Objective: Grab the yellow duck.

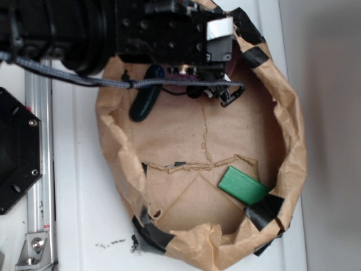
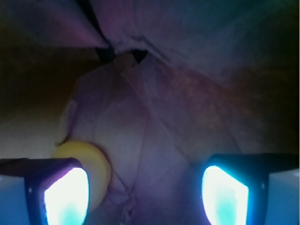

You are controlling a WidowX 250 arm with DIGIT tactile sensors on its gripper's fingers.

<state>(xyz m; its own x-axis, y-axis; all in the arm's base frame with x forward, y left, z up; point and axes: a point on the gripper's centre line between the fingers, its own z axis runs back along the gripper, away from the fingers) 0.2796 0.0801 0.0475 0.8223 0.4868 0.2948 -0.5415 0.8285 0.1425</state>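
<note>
My gripper will next grab the duck by its rounded body [image 2: 93, 171] to get the yellow duck.
In the wrist view the yellow duck [image 2: 96, 161] shows as a rounded glossy yellow shape on the crumpled paper. It lies just behind and beside my left finger [image 2: 65, 197], which covers its lower left part. My gripper [image 2: 145, 192] is open, with a wide gap and only paper between the fingers. The right finger [image 2: 225, 197] is well clear of the duck. In the exterior view the black arm [image 1: 169, 28] reaches over the far end of the paper bag and hides both the duck and the fingers.
The brown paper bag [image 1: 293, 147] has raised, taped walls all round. A dark green oblong [image 1: 145, 96] lies at its far left by the arm. A flat green block [image 1: 243, 185] rests at the near right. A metal rail [image 1: 39, 169] runs left of the bag.
</note>
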